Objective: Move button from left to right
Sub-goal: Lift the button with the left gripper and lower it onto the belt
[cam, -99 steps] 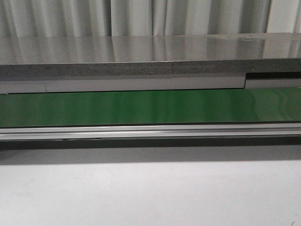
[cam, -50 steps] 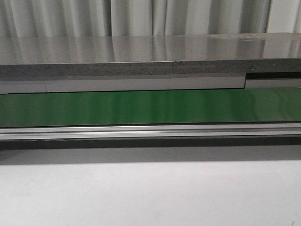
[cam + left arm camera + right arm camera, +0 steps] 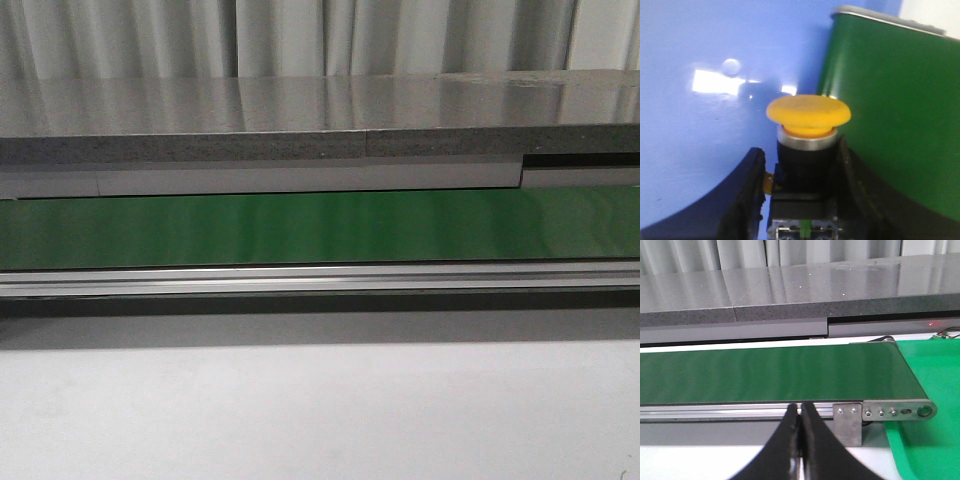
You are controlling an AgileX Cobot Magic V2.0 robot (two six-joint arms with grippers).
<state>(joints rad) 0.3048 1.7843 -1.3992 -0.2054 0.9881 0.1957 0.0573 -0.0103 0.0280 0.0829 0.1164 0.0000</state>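
The button's yellow cap (image 3: pixel 808 111) overhangs the blue surface beside the green belt (image 3: pixel 890 100). From here, my left gripper should keep hold of the button and move it about 6 cm across, over the belt, before letting go.
The button (image 3: pixel 808 114) shows only in the left wrist view: a round yellow-orange cap over a silver ring and a black blocky body. My left gripper (image 3: pixel 800 150) is shut on it, one dark finger on each side of the body, and the cap sticks out past the fingertips. Behind it lie a blue surface (image 3: pixel 700 125) and the green conveyor belt (image 3: pixel 890 100). My right gripper (image 3: pixel 799 407) is shut with nothing between its fingers, in front of the belt's aluminium rail. Neither gripper nor the button appears in the front view.
The green conveyor belt (image 3: pixel 320 228) runs across the front view, with an aluminium rail (image 3: pixel 320 278) along its near side and a grey stone ledge (image 3: pixel 300 120) behind. In the right wrist view the belt ends at a metal bracket (image 3: pixel 895 411), beside a green mat (image 3: pixel 935 440).
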